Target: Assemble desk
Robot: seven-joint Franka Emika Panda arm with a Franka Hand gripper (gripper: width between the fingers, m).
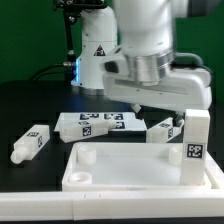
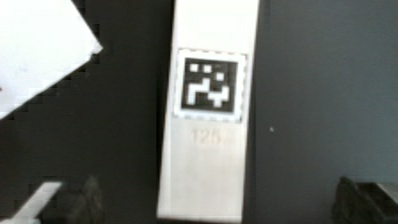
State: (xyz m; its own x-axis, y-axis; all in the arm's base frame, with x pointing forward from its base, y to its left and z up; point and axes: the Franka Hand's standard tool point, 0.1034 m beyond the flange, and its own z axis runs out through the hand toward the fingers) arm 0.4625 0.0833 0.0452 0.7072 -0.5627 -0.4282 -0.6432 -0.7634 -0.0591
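Observation:
My fingers are above the lying leg, with black table beside it in the wrist view, so closing now would miss; my gripper needs to first lower.
The white desk panel (image 1: pixel 130 172) lies at the front of the table, rim up, with a round corner hole (image 1: pixel 82 157). One tagged leg (image 1: pixel 196 140) stands upright at its corner on the exterior view's right. Another leg (image 1: pixel 163 130) lies on the black table behind the panel, under my gripper (image 1: pixel 152 110). In the wrist view this leg (image 2: pixel 210 120) lies lengthwise between my fingers, tag up. My gripper (image 2: pixel 217 205) is open and empty, one finger on each side of the leg's end, apart from it. A third leg (image 1: pixel 30 143) lies at the exterior view's left.
The marker board (image 1: pixel 92 123) lies behind the panel, next to the lying leg. A white flat corner (image 2: pixel 36 50) shows at the edge of the wrist view; I cannot tell what it is. The robot base (image 1: pixel 95 55) stands at the back.

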